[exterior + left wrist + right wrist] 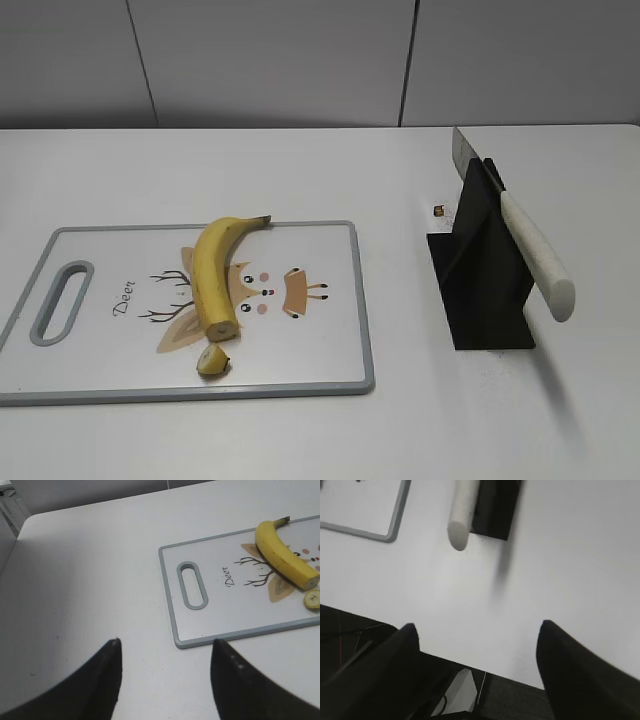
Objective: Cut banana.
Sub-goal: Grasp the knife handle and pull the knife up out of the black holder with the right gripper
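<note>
My right gripper grabs the knife by its pale handle next, as the knife's blade (pixel 465 154) sticks out past the black stand.
The banana (pixel 212 272) lies on the grey-rimmed cutting board (pixel 330 380), stem tip toward the back, flat cut face toward the front. It also shows in the left wrist view (pixel 285 557). A small cut-off stub (pixel 212 360) lies just in front of its cut face. A knife with a white handle (pixel 538 255) rests in a black stand (pixel 485 290) to the right of the board. My left gripper (pixel 165 642) is open and empty over bare table left of the board. My right gripper (pixel 477 627) is open and empty near the table's front edge, in front of the knife handle (pixel 460 517).
The board has a handle slot (pixel 62 302) at its left end and a deer drawing under the banana. A small dark speck (pixel 439 211) lies behind the stand. The white table's front edge (pixel 470 662) runs between my right fingers. Neither arm shows in the exterior view.
</note>
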Tool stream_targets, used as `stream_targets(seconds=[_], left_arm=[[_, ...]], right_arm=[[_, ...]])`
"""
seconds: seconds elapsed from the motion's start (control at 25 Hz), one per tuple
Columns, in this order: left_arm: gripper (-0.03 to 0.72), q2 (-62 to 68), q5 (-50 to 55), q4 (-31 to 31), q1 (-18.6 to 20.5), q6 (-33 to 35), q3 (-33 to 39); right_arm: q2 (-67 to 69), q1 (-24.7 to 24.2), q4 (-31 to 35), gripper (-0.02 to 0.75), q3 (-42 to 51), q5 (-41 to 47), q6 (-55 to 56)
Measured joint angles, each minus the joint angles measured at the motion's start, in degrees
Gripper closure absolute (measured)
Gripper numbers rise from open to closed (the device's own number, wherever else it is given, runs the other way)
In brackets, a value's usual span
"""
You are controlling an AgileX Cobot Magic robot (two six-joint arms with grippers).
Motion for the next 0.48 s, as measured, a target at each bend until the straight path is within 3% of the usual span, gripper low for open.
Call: stream_targets(seconds=[0.16,0.48], left_arm=[[0.137,0.0,0.0,0.0,0.0,0.0,0.0],[0.137,0.0,0.0,0.0,0.0,0.0,0.0]], right_arm=[[5.49,3.91,0.07,0.188,-4.09,-0.28,1.62],[19.35,4.48,0.24,0.189,-11.43,-0.8,2.39]])
